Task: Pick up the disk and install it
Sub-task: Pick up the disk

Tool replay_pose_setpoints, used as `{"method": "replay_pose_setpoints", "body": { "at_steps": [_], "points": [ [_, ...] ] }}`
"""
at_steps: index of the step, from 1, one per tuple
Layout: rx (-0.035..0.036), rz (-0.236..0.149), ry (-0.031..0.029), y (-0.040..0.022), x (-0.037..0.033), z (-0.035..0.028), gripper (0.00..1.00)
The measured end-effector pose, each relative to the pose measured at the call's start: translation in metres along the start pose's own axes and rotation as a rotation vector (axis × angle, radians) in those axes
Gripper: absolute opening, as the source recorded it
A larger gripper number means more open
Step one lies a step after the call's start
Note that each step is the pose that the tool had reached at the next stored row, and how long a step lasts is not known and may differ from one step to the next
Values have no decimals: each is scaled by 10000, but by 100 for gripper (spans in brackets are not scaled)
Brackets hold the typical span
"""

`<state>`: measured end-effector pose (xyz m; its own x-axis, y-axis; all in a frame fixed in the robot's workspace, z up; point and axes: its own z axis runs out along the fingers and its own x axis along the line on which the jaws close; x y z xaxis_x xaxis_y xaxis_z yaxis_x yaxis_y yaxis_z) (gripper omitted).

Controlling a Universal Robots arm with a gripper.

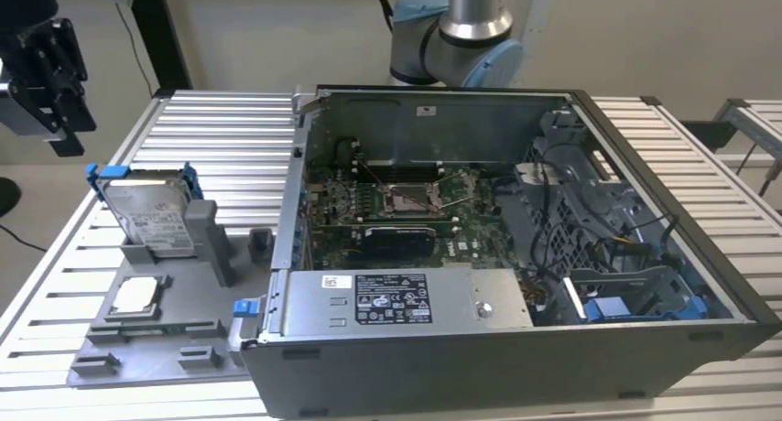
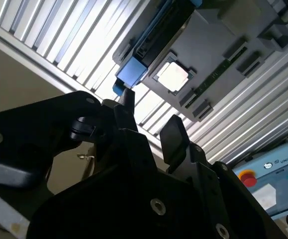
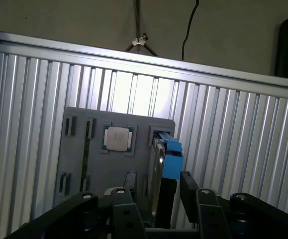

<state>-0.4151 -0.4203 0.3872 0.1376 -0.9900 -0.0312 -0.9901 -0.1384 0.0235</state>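
Observation:
The disk's lower end is held closely by the fixture's brackets, so the robot's gripper should reach the disk and grab its upper end [image 1: 145, 177], which stands free.
The disk [image 1: 153, 215] stands on edge in a slot of the grey fixture [image 1: 183, 334] at the exterior view's left; it is silver with a white label and a blue frame. My gripper [image 1: 61, 133] hangs high above and to the left of it, apart from it. In both wrist views the black fingers are spread with nothing held. The first wrist view looks down past the gripper [image 3: 153, 184] onto the disk [image 3: 164, 162], seen edge-on. In the second wrist view the gripper [image 2: 149, 118] sits below the blue corner of the disk [image 2: 132, 72].
An open computer case [image 1: 514, 348] fills the middle of the ribbed metal table [image 1: 220, 128], with a motherboard [image 1: 404, 206], a grey power supply [image 1: 391, 297] and a blue-trimmed bay [image 1: 617, 307] inside. A small square chip [image 1: 135, 296] lies on the fixture. The arm's base [image 1: 459, 37] stands behind the case.

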Motion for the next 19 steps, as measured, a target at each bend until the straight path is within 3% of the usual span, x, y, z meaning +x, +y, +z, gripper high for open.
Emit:
{"method": "replay_pose_setpoints", "body": {
  "at_steps": [3,12,19],
  "points": [
    [9,17,0,-1,-1,8,100],
    [73,544,-2,-8,-3,123,100],
    [104,655,25,-25,-56,211,100]
  ]
}}
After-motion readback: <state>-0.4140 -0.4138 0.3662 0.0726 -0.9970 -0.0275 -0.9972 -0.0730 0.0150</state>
